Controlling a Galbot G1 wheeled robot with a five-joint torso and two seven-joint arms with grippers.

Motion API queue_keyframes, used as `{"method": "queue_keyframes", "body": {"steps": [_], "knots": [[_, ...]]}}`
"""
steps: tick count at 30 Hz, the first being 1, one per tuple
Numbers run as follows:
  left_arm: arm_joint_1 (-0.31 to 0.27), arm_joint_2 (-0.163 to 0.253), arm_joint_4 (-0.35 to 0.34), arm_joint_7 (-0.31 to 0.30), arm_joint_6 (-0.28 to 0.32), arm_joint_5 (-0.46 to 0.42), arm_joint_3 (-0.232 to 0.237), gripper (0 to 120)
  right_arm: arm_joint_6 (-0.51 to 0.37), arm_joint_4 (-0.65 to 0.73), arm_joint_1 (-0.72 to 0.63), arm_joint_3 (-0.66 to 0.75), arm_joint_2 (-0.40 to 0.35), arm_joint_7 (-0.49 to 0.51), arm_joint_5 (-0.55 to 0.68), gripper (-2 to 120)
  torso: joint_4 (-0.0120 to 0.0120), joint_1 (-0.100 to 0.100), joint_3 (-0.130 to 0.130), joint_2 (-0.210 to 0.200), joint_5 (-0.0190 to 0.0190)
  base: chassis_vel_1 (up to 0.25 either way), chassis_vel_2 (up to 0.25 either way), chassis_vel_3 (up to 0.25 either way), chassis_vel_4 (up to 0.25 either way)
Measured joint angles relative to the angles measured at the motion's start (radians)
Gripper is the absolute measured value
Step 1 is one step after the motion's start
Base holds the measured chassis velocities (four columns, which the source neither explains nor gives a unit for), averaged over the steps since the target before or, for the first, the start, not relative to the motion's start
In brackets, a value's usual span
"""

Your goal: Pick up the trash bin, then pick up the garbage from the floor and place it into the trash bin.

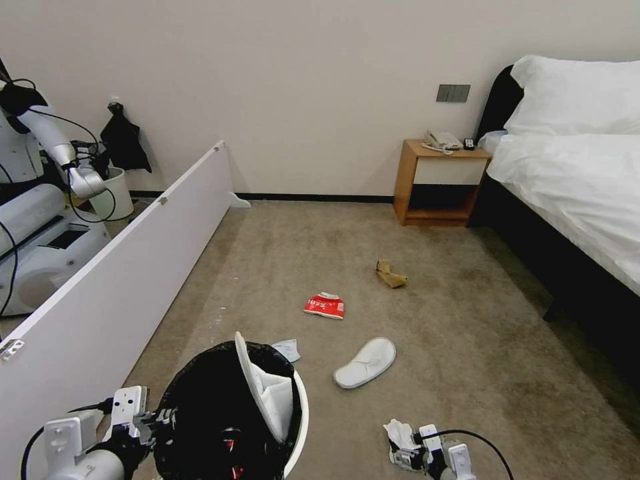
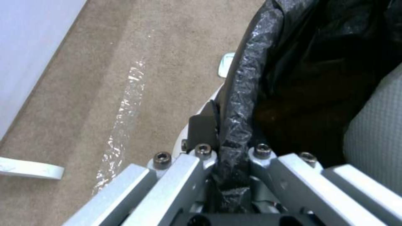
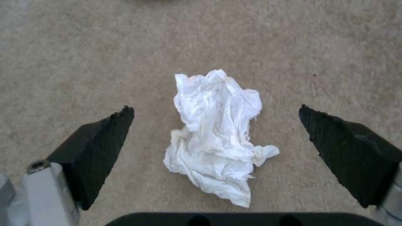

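Note:
The tissue's thin edges are spread out on the carpet, so my right gripper will next grab the tissue by the bunched folds at its middle.
The trash bin (image 1: 200,380), white with a black bag over its rim, hangs at the lower left with a white slipper (image 1: 267,393) standing inside it. My left gripper (image 1: 159,420) is shut on the bin's bagged rim (image 2: 241,125). My right gripper (image 3: 214,107) is open just above the carpet floor (image 1: 467,347), its black fingers (image 3: 100,141) on either side of a crumpled white tissue (image 3: 218,135). Further out on the floor lie a second white slipper (image 1: 365,362), a red snack packet (image 1: 325,305), a crumpled brown paper bag (image 1: 391,274) and a small white scrap (image 1: 288,349) beside the bin.
A long white board (image 1: 133,267) stands along the left, with another robot (image 1: 40,213) and a pale bucket (image 1: 115,193) behind it. A wooden nightstand (image 1: 440,180) sits against the back wall, and a bed (image 1: 580,180) fills the right side.

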Motion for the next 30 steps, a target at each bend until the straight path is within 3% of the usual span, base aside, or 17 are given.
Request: {"method": "queue_keyframes", "body": {"steps": [9, 30], "knots": [[-0.001, 0.002, 0.0, 0.0, 0.0, -0.001, -0.001, 2, 0.002, -0.051, 0.034, -0.014, 0.02, -0.013, 0.005, 100, 0.0, 0.0, 0.0, 0.0, 0.0, 0.0, 0.0, 0.0, 0.0], [-0.012, 0.006, 0.006, 0.0, 0.0, -0.005, 0.0, 2, 0.012, -0.131, 0.085, -0.028, 0.033, -0.029, 0.023, 28, 0.0, 0.0, 0.0, 0.0, 0.0, 0.0, 0.0, 0.0, 0.0]]}}
